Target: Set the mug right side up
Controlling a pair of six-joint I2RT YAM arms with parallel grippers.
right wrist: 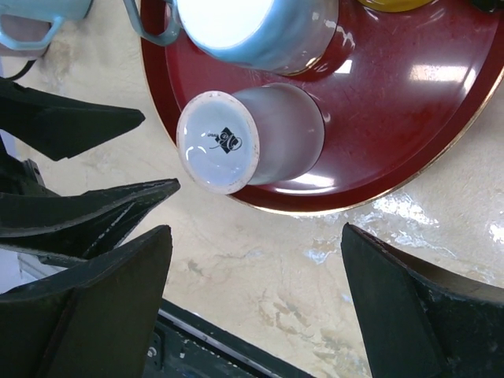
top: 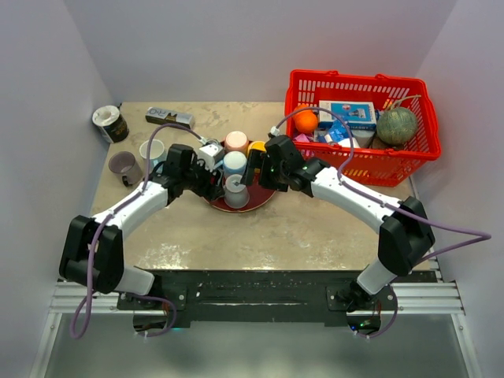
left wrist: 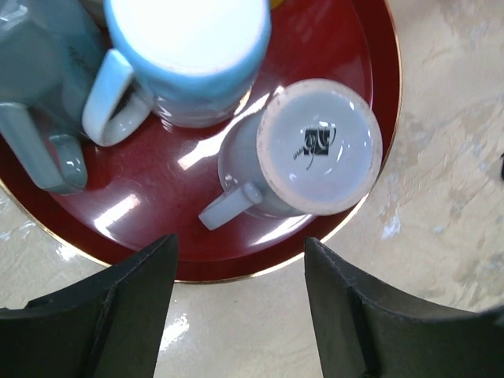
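Next, the left gripper grabs the pale grey mug by its handle (left wrist: pixel 231 205) to tip it and let my right gripper finish righting it.
A pale grey mug (top: pixel 236 190) stands upside down at the near edge of the red tray (top: pixel 264 198). In the left wrist view its marked base (left wrist: pixel 319 146) faces up and its handle points toward my fingers. The right wrist view shows it too (right wrist: pixel 260 142). My left gripper (top: pixel 213 185) is open and empty just left of the mug, above the tray's rim (left wrist: pixel 240 307). My right gripper (top: pixel 257 173) is open and empty just right of it (right wrist: pixel 256 295). Neither touches the mug.
The tray also holds a light blue mug (top: pixel 235 163), a pink mug (top: pixel 236 142), a yellow one (top: pixel 257 147) and a grey mug (left wrist: pixel 39 87). A red basket (top: pixel 425 150) of groceries stands at the back right. Two mugs (top: pixel 124 165) and a tin (top: pixel 109 124) sit at the left.
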